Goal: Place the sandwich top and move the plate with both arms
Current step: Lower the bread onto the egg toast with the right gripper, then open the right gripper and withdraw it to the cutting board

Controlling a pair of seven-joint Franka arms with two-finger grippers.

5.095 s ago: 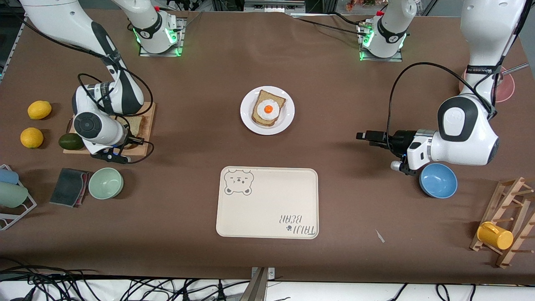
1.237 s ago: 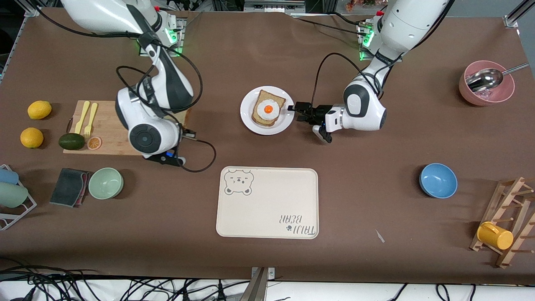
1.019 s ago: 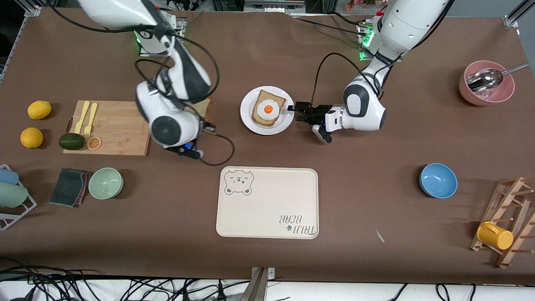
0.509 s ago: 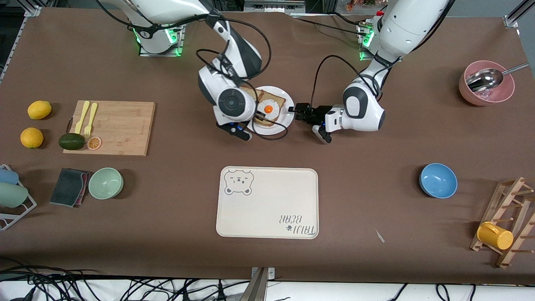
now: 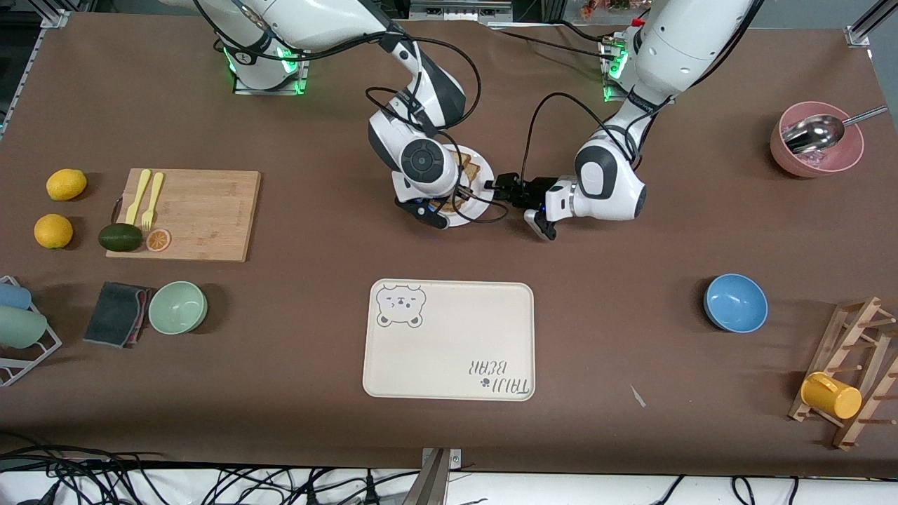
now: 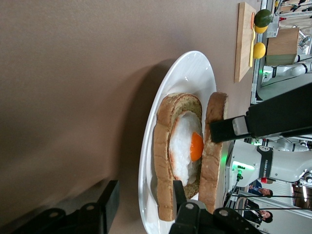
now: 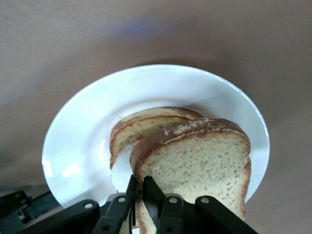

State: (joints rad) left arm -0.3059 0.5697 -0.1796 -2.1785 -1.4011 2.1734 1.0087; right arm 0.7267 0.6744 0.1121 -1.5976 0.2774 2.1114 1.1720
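The sandwich top lies over the egg slice and would rest there, so it is now time to open my right gripper.
The white plate (image 5: 483, 184) sits mid-table and bears a darker slice with a fried egg (image 6: 165, 146). My right gripper (image 7: 141, 190) is shut on the edge of the sandwich top (image 7: 204, 161), a light speckled slice, and holds it just over the egg slice; it also shows in the left wrist view (image 6: 214, 161). In the front view the right arm's wrist (image 5: 423, 163) hides most of both slices. My left gripper (image 6: 144, 200) is open at the plate's edge (image 6: 190, 73) toward the left arm's end, one finger under the rim and one above it; in the front view it (image 5: 499, 188) meets the plate.
A cream bear tray (image 5: 449, 340) lies nearer the front camera than the plate. A wooden cutting board (image 5: 186, 214) with forks, avocado and lemons lies toward the right arm's end. A green bowl (image 5: 177, 307), a blue bowl (image 5: 735, 303) and a pink bowl (image 5: 817, 140) stand around.
My right arm has carried the sandwich top from the cutting board to over the plate. My left gripper moved to the plate's edge earlier and has stayed there over the last second.
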